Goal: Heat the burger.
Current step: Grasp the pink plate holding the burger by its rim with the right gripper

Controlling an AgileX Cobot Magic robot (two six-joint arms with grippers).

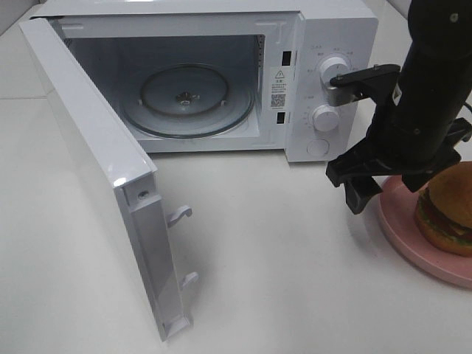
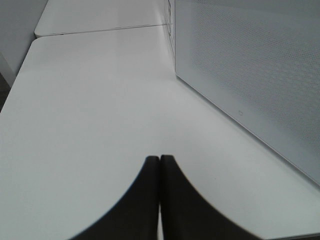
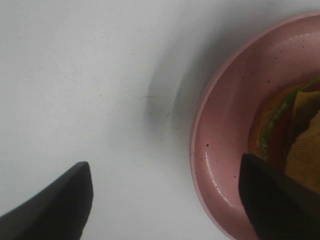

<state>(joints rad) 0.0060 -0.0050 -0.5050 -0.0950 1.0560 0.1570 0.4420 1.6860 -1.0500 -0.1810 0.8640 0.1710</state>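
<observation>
The robot's right gripper will next pick up the pink plate by its rim point(image 1: 384, 221) to heat the burger in the microwave.
The burger point(image 1: 448, 210), with a golden-brown bun and layered filling, sits on a pink plate point(image 1: 402, 221) at the right edge of the table. My right gripper point(image 1: 389, 190) hangs open just above the plate's left rim, beside the burger and not touching it. In the right wrist view the right gripper point(image 3: 165, 165) has its jaws wide apart, one finger over the bare table and one over the plate point(image 3: 225, 130) next to the burger point(image 3: 290, 125). My left gripper point(image 2: 160, 167) is shut and empty, high over the table; the exterior view does not show it.
The white microwave point(image 1: 324, 37) stands at the back with its door point(image 1: 88, 162) swung wide open to the left and a glass turntable point(image 1: 188, 99) inside. The door's perforated panel point(image 2: 250, 75) is close to my left gripper. The table edge point(image 2: 15, 85) lies beyond.
</observation>
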